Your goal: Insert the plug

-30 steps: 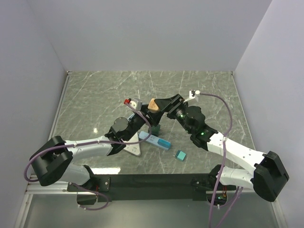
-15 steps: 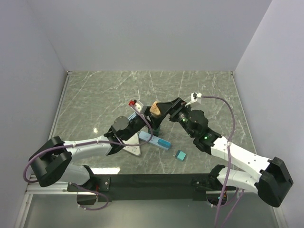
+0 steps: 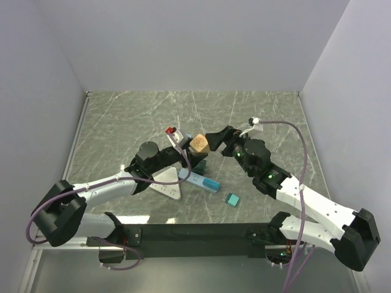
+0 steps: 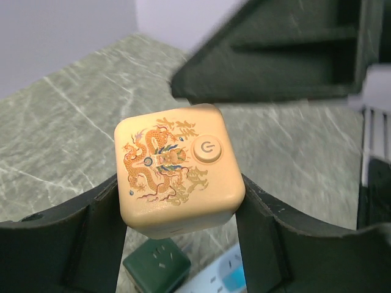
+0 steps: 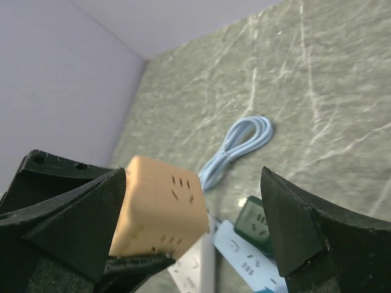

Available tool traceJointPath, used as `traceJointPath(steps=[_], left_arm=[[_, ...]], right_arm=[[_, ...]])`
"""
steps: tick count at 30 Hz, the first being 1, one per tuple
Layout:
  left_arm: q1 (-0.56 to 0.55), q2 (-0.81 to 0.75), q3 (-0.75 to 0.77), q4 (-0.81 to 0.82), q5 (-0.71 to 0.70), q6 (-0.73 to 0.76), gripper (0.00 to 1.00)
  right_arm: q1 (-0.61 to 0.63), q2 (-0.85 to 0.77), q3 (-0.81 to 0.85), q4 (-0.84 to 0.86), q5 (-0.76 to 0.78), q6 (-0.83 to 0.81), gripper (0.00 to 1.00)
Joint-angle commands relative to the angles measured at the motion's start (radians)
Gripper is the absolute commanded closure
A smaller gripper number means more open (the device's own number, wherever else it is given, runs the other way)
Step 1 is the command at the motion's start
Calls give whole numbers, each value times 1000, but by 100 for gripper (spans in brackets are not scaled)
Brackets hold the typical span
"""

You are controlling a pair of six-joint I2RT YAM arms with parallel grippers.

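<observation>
The plug needs my right gripper next on opposite sides (image 3: 199,144) (image 5: 162,209) beside the dragon-print side, so the plug's opposite side stays free to insert.
The plug is a beige cube (image 3: 199,144) with a dragon print and a round button on one face (image 4: 177,174) and socket slots on another (image 5: 160,207). My left gripper (image 3: 193,150) (image 4: 180,186) is shut on it, one finger on each side, holding it above the table. The right gripper (image 3: 215,139) (image 5: 198,195) stands wide open around the cube, with its right finger well clear. A light blue power strip (image 3: 200,179) (image 5: 244,259) lies on the table under the cube. A dark green socket cube (image 4: 156,265) (image 5: 256,223) sits at the strip's far side.
A white triangular power strip (image 3: 166,188) lies by the left forearm. A small teal cube (image 3: 231,199) rests to the right of the blue strip. A coiled light blue cable (image 5: 244,140) lies farther back. Grey walls enclose the marble table (image 3: 122,122).
The right gripper has opened off the beige cube and pulled back slightly. The left gripper keeps hold of the cube, which has moved down a little.
</observation>
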Motion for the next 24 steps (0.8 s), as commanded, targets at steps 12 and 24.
traceJointPath(steps=[12, 24], left_arm=[[40, -66, 141, -431, 462, 339, 100], [52, 27, 266, -631, 591, 466, 100]], right_arm=[[-7, -151, 270, -560, -130, -332, 2], [-5, 30, 307, -598, -414, -350, 3]])
